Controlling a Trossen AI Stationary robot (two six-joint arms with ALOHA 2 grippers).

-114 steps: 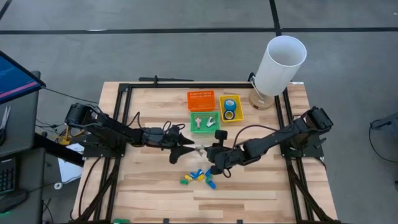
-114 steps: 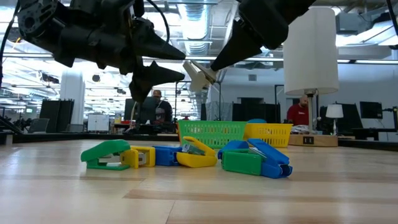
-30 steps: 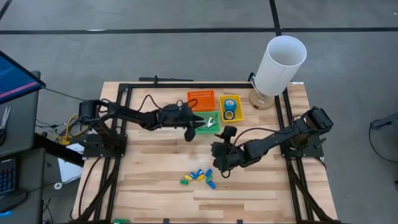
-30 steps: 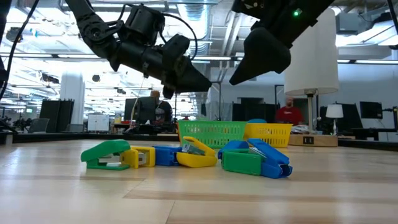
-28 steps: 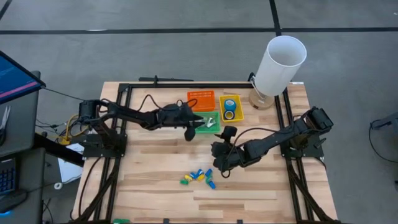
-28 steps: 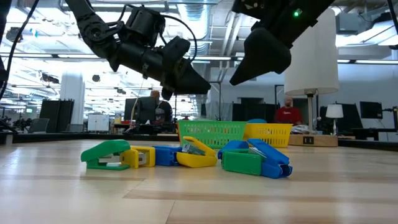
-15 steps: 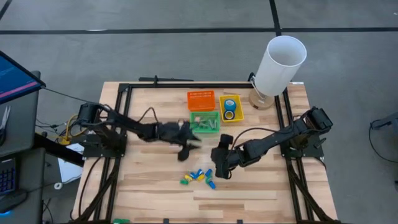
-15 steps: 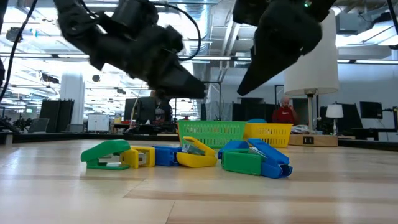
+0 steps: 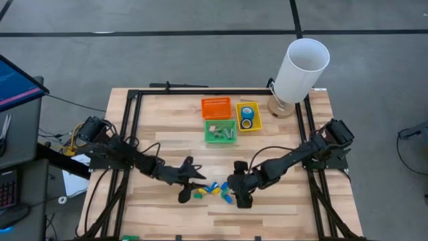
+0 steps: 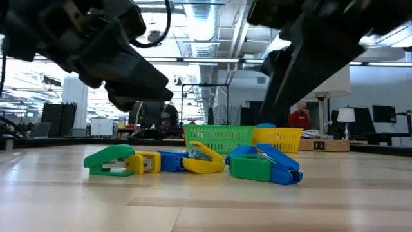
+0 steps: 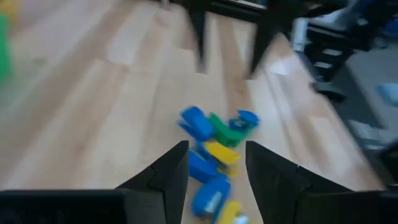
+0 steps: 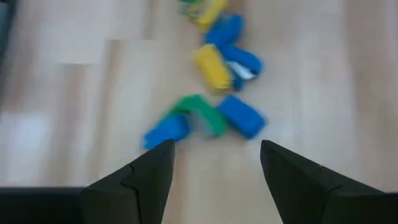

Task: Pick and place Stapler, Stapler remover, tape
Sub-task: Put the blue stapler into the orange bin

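The blue stapler should go in the orange bin [image 9: 216,108], so my right gripper will grab the stapler by its long sides next.
Several small green, yellow and blue staplers [image 9: 214,191] lie in a pile on the wooden table, also seen in the low view [image 10: 199,162]. My left gripper [image 9: 190,186] is open and empty just left of the pile; its wrist view [image 11: 214,152] shows the staplers [image 11: 214,140] ahead of its fingers. My right gripper [image 9: 237,195] is open and empty just right of the pile; its wrist view [image 12: 214,152] shows the staplers [image 12: 211,118] ahead. Two blue tape rolls [image 9: 247,117] lie in the yellow bin [image 9: 257,117]. Pale staple removers [image 9: 221,130] lie in the green bin [image 9: 208,136].
An orange bin [image 9: 216,107] stands left of the yellow one at the table's far side. A tall white cylinder on a round base [image 9: 299,70] stands at the far right corner. Black frame rails [image 9: 127,134] run along the table's left and right sides.
My left gripper has gone from over the green bin toward the table's near edge and down, to the left of the stapler pile. My right gripper has gone toward the near edge and down, to the right of the pile. The staplers have not moved.
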